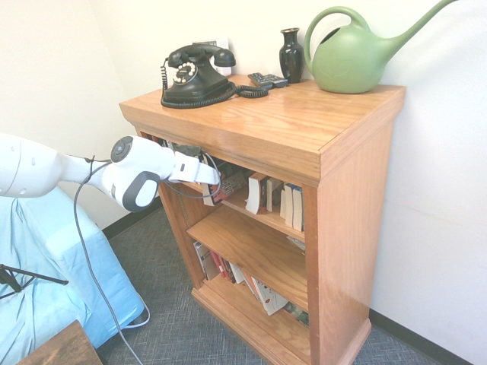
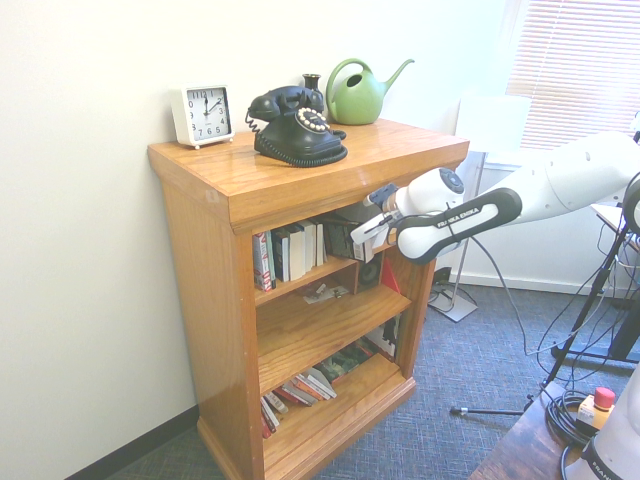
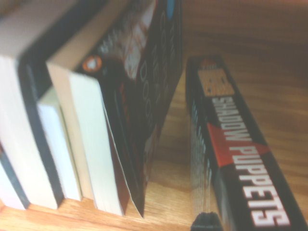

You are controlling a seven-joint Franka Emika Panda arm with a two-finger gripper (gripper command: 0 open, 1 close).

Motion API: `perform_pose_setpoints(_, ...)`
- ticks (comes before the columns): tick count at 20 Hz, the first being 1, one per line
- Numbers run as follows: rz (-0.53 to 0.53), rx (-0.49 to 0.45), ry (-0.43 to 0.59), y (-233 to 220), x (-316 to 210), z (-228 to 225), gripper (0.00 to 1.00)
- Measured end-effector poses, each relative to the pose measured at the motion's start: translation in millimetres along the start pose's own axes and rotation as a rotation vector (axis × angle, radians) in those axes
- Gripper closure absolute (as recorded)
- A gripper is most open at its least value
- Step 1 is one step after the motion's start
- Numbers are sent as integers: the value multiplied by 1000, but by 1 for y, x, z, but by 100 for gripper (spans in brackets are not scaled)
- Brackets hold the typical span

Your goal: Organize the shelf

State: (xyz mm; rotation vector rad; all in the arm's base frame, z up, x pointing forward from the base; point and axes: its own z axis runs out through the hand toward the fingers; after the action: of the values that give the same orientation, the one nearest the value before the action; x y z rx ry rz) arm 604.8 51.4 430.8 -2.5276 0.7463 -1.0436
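The black book (image 3: 231,139) is over the shelf board (image 3: 168,197) beside the upright paperbacks and would remain on the shelf, so it is time for my gripper to open.
The shelf (image 1: 304,122) (image 2: 380,160) is an orange-brown wooden bookcase with three tiers. My gripper (image 1: 219,181) (image 2: 352,238) reaches into the top tier, just under the overhanging top, and its fingers are mostly hidden there. It is shut on a black book with a red mark (image 1: 232,182), which hangs tilted at its tip. The wrist view shows this book (image 3: 240,159) with "Shadow Puppets" on the spine, next to a row of upright paperbacks (image 3: 82,144) (image 1: 274,201) (image 2: 290,250).
On the shelf's top stand a black rotary phone (image 1: 194,76) (image 2: 295,125), a green watering can (image 1: 350,57) (image 2: 360,92), a dark vase (image 1: 291,53), a remote (image 1: 266,79) and a white clock (image 2: 203,113). Books lean in the bottom tier (image 1: 243,277) (image 2: 300,390). A blue-covered seat (image 1: 46,274) stands nearby.
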Motion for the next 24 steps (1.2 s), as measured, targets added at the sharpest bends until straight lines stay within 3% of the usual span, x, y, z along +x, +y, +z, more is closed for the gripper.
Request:
perform_pose_setpoints(14,-13,-1,5,0,0,6,100)
perform_pose_setpoints(15,-16,-2,6,0,0,6,0)
perform_pose_setpoints(24,-23,-7,2,0,0,6,0)
